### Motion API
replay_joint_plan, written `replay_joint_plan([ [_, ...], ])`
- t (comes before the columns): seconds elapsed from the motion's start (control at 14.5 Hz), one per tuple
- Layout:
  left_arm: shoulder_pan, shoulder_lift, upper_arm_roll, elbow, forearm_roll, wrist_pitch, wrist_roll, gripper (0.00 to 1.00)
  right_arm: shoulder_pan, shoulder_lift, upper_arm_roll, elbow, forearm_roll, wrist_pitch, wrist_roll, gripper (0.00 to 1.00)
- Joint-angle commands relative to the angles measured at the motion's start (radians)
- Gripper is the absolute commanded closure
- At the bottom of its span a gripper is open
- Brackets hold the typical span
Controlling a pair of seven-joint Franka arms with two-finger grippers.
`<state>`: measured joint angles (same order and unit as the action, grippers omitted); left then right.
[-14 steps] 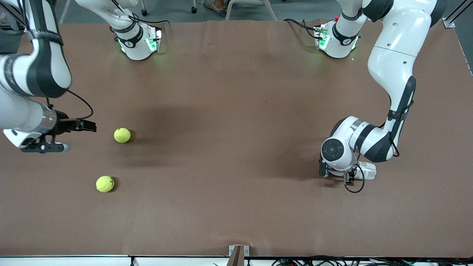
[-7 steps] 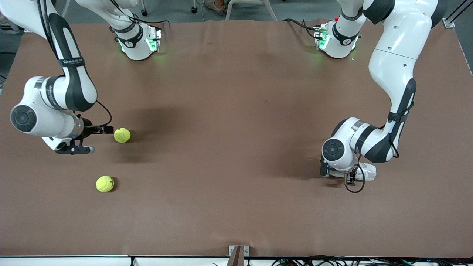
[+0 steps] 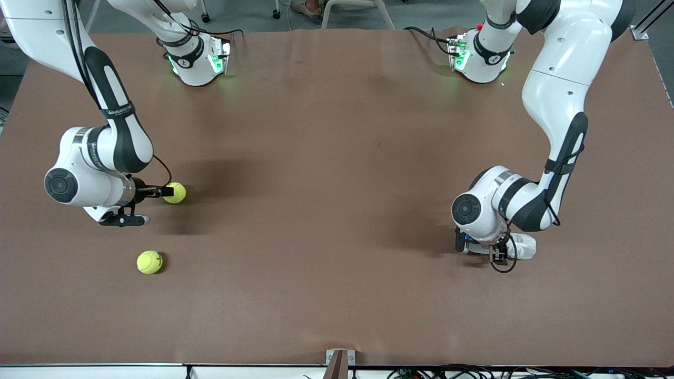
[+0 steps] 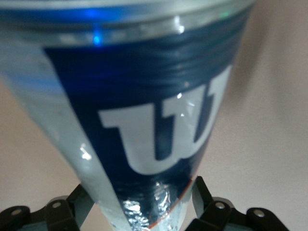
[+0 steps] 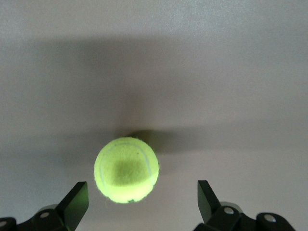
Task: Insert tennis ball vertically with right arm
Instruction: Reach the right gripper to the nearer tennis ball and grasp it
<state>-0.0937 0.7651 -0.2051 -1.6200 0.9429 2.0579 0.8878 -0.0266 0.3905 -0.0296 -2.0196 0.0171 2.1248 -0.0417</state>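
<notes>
In the right wrist view my fingers are still short of the ball's middle, so my right gripper should lower about 4 cm first and close on the ball then.
A yellow-green tennis ball (image 3: 175,192) lies on the brown table toward the right arm's end. My right gripper (image 3: 158,191) is low beside it and open. In the right wrist view the ball (image 5: 126,169) sits just at the open fingertips (image 5: 77,197), partly between them and untouched; the right gripper (image 5: 142,199) holds nothing. My left gripper (image 3: 482,247) is low at the left arm's end, shut on a clear tennis-ball can (image 3: 521,246) with a blue label. The can (image 4: 144,110) fills the left wrist view, gripped at the left gripper (image 4: 142,204).
A second tennis ball (image 3: 149,261) lies on the table nearer to the front camera than the first one. The two arm bases (image 3: 195,58) stand along the table's edge farthest from the front camera. A small bracket (image 3: 339,360) sits at the near edge.
My right arm has swung in and lowered, bringing its open gripper up to the tennis ball. My left arm has shifted slightly with the can still held.
</notes>
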Motion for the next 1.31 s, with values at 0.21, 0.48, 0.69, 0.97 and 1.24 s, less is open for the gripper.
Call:
replay_joint_plan([
  [0.21, -0.003, 0.008, 0.001, -0.015, 0.027, 0.002, -0.027, 0.13, -0.009, 0.03, 0.005, 0.007, 0.04, 0.015, 0.005, 0.0],
  [0.48, -0.004, 0.008, 0.001, -0.017, 0.027, 0.001, -0.026, 0.22, -0.003, 0.039, 0.005, 0.007, 0.041, 0.017, 0.005, 0.0],
  [0.69, -0.001, 0.006, 0.0, -0.015, 0.027, 0.002, -0.02, 0.29, -0.001, 0.05, 0.005, 0.005, 0.041, 0.014, 0.006, 0.0],
  [0.97, 0.006, -0.006, -0.011, -0.012, 0.014, 0.01, -0.012, 0.29, -0.001, 0.06, 0.005, 0.007, 0.041, 0.014, 0.006, 0.0],
  [1.24, 0.075, -0.046, -0.138, 0.006, -0.019, 0.011, -0.006, 0.28, 0.002, 0.068, 0.005, 0.005, 0.046, 0.01, 0.008, 0.0],
])
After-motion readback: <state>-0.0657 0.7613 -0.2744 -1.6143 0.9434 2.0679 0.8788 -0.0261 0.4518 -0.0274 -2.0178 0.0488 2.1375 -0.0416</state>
